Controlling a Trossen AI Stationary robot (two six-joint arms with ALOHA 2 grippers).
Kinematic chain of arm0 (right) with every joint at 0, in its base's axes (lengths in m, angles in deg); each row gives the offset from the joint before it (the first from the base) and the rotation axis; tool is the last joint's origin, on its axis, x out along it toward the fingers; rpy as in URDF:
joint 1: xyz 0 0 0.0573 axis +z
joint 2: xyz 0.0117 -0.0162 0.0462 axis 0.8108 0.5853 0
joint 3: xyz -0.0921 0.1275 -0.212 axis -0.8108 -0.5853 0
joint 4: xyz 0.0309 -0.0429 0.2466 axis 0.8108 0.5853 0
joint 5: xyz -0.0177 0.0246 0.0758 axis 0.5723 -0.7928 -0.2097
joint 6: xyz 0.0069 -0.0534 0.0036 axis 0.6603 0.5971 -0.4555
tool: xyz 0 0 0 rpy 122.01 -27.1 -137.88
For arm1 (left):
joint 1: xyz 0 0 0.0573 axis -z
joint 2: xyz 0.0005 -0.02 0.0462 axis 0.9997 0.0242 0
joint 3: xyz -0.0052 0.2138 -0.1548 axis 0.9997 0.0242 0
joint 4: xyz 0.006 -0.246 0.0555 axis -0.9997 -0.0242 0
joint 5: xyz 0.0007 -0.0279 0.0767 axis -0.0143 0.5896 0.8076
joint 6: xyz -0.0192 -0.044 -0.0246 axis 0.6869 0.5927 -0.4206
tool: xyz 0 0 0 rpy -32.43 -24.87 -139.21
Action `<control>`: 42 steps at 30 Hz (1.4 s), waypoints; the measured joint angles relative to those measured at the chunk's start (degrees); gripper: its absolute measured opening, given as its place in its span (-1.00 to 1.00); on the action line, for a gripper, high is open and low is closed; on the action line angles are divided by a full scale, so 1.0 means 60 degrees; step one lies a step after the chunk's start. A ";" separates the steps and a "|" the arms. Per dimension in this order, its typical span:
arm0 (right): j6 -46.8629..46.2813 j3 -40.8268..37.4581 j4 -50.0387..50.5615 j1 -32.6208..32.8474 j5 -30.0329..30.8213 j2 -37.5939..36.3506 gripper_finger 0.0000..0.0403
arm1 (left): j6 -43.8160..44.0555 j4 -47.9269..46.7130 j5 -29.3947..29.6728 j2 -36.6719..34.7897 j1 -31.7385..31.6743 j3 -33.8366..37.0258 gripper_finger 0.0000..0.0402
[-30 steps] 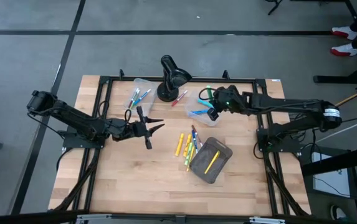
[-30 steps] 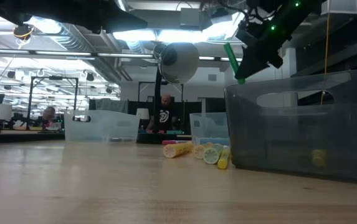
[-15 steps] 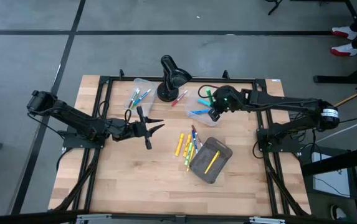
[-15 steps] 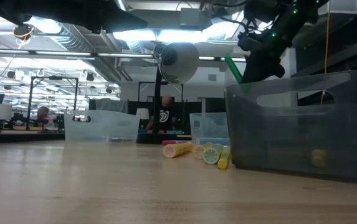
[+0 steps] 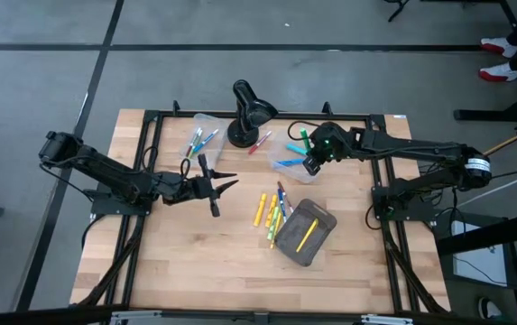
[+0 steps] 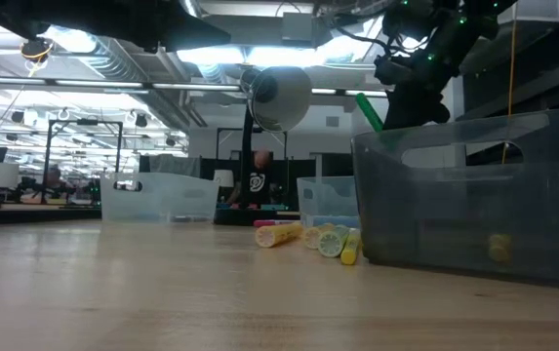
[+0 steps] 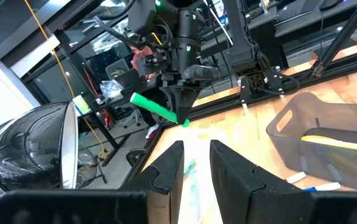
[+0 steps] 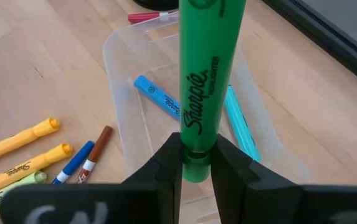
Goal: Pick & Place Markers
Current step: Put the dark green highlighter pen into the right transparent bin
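Observation:
My right gripper should stay closed on the green marker until it is lower, because the marker hangs high above the clear bin's bottom in the right wrist view.
My right gripper [image 5: 310,162] is shut on a green marker [image 8: 206,68] and holds it above a clear bin [image 8: 119,56] at the table's far right, where two blue markers [image 8: 159,96] lie. Loose yellow, blue and brown markers [image 5: 272,212] lie on the wood at mid-table, beside a grey bin [image 5: 305,232] with one yellow marker in it. A second clear bin [image 5: 202,135] at the far left holds several markers. My left gripper [image 5: 217,188] hovers left of the loose markers, level, its fingers [image 7: 166,168] slightly open on nothing. My right gripper pinches one end of the green marker [image 8: 195,163] between its two fingers. The marker lies across the fingers and sticks out sideways from their tips. The fingers slant down from the table's right side. The marker is lifted clear, tilted, over the clear bin.
A black desk lamp [image 5: 249,108] stands at the far edge between the two clear bins, with a red marker [image 5: 260,142] lying by its base. A black metal frame [image 5: 267,115] borders the table. Bare wood lies at the near left [image 5: 177,262].
My right gripper has turned a little above the clear bin, still shut on the green marker, which now slants flatter in the low view than a second ago.

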 joint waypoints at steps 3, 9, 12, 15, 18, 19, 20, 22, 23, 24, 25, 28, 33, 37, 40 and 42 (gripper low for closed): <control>0.0000 -0.0001 -0.0050 0.0001 0.0001 0.0049 -0.70 | 0.0000 0.0002 -0.0002 0.0000 0.0000 0.0000 -0.64; 0.0034 0.0000 -0.0066 0.0004 -0.0037 0.0644 -0.70 | 0.0000 0.0007 -0.0007 0.0000 0.0000 0.0000 -0.64; 0.0089 0.0000 -0.0069 0.0004 -0.0055 0.1103 -0.70 | 0.0000 0.0006 -0.0007 0.0000 0.0000 0.0000 -0.64; 0.0284 0.0000 -0.0084 0.0004 -0.0055 0.1595 -0.70 | 0.0000 0.0005 -0.0007 0.0000 0.0001 0.0000 -0.64; 0.0337 0.0000 -0.0241 0.0004 -0.0069 0.2018 -0.70 | 0.0000 0.0005 -0.0007 0.0000 0.0000 0.0000 -0.64; 0.0383 0.0000 -0.0275 0.0004 -0.0073 0.2134 -0.70 | 0.0000 0.0004 -0.0007 0.0000 0.0000 0.0000 -0.64; 0.0447 0.0000 -0.0316 0.0004 -0.0085 0.2227 -0.70 | 0.0000 0.0006 -0.0007 0.0000 0.0000 0.0000 -0.64; 0.0510 0.0000 -0.0439 -0.0015 -0.0258 0.2373 -0.70 | 0.0000 0.0007 -0.0007 0.0000 0.0002 0.0000 -0.64; 0.0510 0.0000 -0.0485 -0.0038 -0.0330 0.2431 -0.70 | 0.0000 0.0007 -0.0007 0.0000 0.0000 0.0000 -0.64; 0.0514 0.0000 -0.0515 -0.0067 -0.0433 0.2473 -0.70 | 0.0000 0.0007 -0.0007 0.0000 0.0000 0.0000 -0.64; 0.0529 0.0000 -0.0559 -0.0095 -0.0491 0.2506 -0.70 | 0.0000 0.0007 -0.0007 0.0000 0.0000 0.0000 -0.64; 0.0535 0.0000 -0.0616 -0.0183 -0.0541 0.2554 -0.67 | -0.0003 0.0007 -0.0007 0.0000 0.0000 0.0000 -0.64; 0.0530 0.0000 -0.0616 -0.0248 -0.0561 0.2554 -0.67 | -0.0004 0.0007 -0.0007 0.0000 0.0000 0.0000 -0.64; 0.0525 0.0000 -0.0612 -0.0248 -0.0749 0.2554 -0.68 | -0.0007 0.0007 -0.0007 0.0000 0.0000 0.0000 -0.64; 0.0517 0.0000 -0.0582 -0.0248 -0.0758 0.2554 -0.67 | -0.0011 0.0007 -0.0007 0.0000 0.0000 0.0000 -0.64; 0.0518 0.0000 -0.0560 -0.0266 -0.0740 0.2554 -0.67 | -0.0004 0.0007 -0.0007 0.0000 0.0002 0.0000 -0.64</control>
